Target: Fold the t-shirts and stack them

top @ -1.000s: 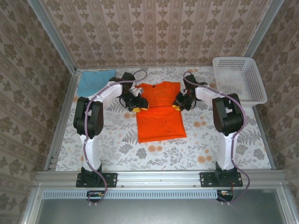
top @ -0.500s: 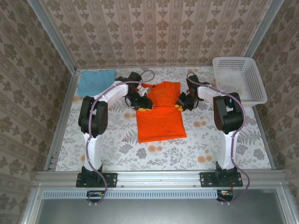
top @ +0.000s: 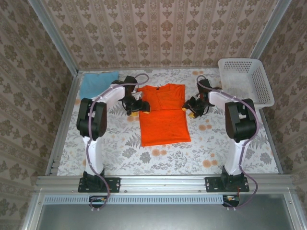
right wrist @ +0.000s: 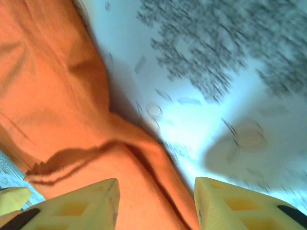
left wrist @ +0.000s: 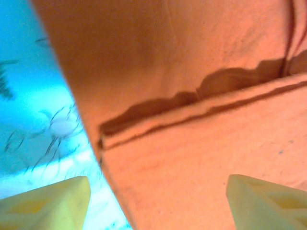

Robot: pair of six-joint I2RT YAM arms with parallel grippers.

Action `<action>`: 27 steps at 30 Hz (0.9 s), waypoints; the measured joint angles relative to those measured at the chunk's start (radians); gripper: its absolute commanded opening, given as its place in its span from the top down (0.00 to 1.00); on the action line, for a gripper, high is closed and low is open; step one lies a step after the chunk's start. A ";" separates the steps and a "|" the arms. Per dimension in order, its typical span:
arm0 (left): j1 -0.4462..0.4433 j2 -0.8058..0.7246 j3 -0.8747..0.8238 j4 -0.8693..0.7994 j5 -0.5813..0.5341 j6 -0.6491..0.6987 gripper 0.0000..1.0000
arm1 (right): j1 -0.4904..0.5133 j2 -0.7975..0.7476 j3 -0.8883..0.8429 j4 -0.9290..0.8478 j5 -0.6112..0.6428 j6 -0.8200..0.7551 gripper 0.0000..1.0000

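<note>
I will next grab the near bottom hem corner (top: 142, 144) of the orange t-shirt (top: 163, 117) with my left gripper, so that the t-shirt's hem can be folded over to its collar.
The orange t-shirt (top: 163, 117) lies flat mid-table, its sleeves folded in along both sides. A light blue t-shirt (top: 98, 84) lies folded at the back left corner. My left gripper (top: 139, 108) sits at the orange shirt's left edge, and my right gripper (top: 191, 109) at its right edge. In the left wrist view the left gripper (left wrist: 158, 206) is open, with the orange cloth (left wrist: 192, 143) and its folded hem lying under the gap. In the right wrist view the right gripper (right wrist: 156, 201) is open over the orange shirt's edge (right wrist: 72, 120), nothing pinched.
A white lattice basket (top: 259, 81) stands at the back right corner. The floral tablecloth (top: 216, 143) stretches in front of the shirt. Patterned walls close the back and both sides, and a metal rail runs along the near edge.
Both grippers have opened and let go of the orange shirt's folded-in sides. The left one drew back to the left edge, the right one moved outward to the right.
</note>
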 measured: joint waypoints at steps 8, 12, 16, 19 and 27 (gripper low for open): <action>0.013 -0.301 -0.298 0.008 0.084 -0.034 0.33 | 0.013 -0.304 -0.305 0.022 -0.024 -0.094 0.41; -0.028 -0.345 -0.468 0.011 0.154 -0.068 0.42 | 0.057 -0.399 -0.447 0.004 -0.037 -0.127 0.43; -0.070 -0.354 -0.590 0.041 0.222 -0.114 0.44 | 0.105 -0.421 -0.515 -0.012 -0.040 -0.136 0.47; -0.090 -0.354 -0.634 0.073 0.251 -0.143 0.49 | 0.127 -0.420 -0.523 -0.011 -0.040 -0.142 0.49; -0.139 -0.323 -0.654 0.150 0.277 -0.192 0.57 | 0.151 -0.391 -0.521 -0.003 -0.031 -0.149 0.58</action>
